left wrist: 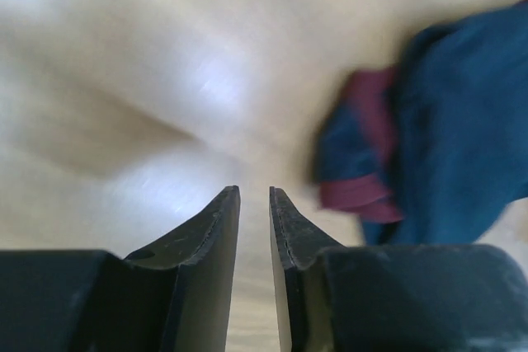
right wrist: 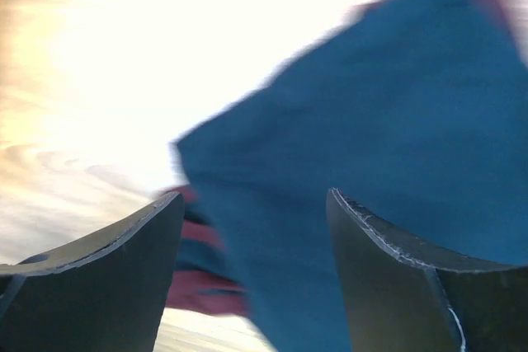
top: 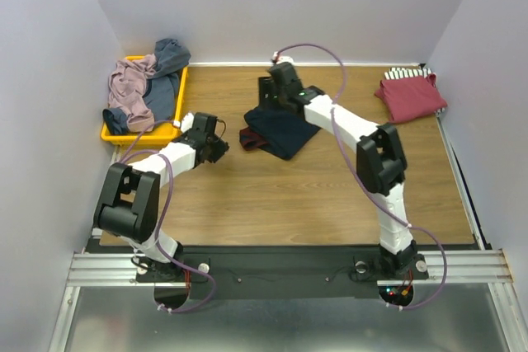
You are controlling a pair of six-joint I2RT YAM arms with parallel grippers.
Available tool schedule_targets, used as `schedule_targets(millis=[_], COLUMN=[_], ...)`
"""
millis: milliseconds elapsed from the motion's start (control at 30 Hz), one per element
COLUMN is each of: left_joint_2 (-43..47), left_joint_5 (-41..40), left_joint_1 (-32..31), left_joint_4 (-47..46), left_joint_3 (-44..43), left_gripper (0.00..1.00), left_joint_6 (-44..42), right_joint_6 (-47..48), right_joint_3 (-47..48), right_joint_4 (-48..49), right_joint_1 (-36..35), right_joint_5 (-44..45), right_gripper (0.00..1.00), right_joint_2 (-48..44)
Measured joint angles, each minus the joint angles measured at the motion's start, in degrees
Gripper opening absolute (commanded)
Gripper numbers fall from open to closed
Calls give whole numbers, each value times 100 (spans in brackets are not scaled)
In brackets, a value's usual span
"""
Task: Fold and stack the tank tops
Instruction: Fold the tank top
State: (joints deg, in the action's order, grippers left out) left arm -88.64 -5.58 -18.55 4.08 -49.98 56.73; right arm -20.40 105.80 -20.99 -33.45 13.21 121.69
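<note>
The right gripper pinches the navy jersey's edge [top: 251, 116] [right wrist: 198, 160] beside the maroon trim that sticks out next. That leaves the trim free to fold in.
The navy jersey with maroon trim [top: 279, 132] lies folded in the middle of the wooden table. My right gripper [top: 269, 106] hovers over its far edge. In the right wrist view the jaws [right wrist: 256, 195] are wide open with the navy cloth [right wrist: 371, 105] below and nothing held. My left gripper [top: 220, 152] is just left of the jersey. Its jaws [left wrist: 254, 191] are almost closed, empty, over bare wood, with the jersey [left wrist: 445, 121] to the right. A dark red top [top: 412, 95] lies folded on a striped one [top: 402, 74] at the back right. Mauve [top: 128, 88] and grey-blue [top: 167, 68] tops sit in the tray.
A yellow plastic tray [top: 140, 133] stands at the back left against the wall. White walls close the table on three sides. A metal rail [top: 466, 187] runs along the right edge. Bare wood lies in front of the jersey.
</note>
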Motion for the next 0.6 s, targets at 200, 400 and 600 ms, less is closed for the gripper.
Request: schedule_targets(millis=[200,400,600], left_joint_2=[-85,-98,-208], left_joint_5=[627,1045,1226], left_joint_1=[-9,-11,-55], left_joint_4=[-455,-1084,-1338], left_joint_3=[507,575,649], left_gripper=[33,34,34], left_joint_6=[184,175,157], right_joint_6=[-389,-643,-778], right_joint_3=[1239,1648,2041], right_joint_4=[-98,-291,-304], right_joint_1=[-632,-667,-636], right_joint_5=[15,457,850], right_gripper=[75,79,76], right_joint_2=[1353,2039,2122])
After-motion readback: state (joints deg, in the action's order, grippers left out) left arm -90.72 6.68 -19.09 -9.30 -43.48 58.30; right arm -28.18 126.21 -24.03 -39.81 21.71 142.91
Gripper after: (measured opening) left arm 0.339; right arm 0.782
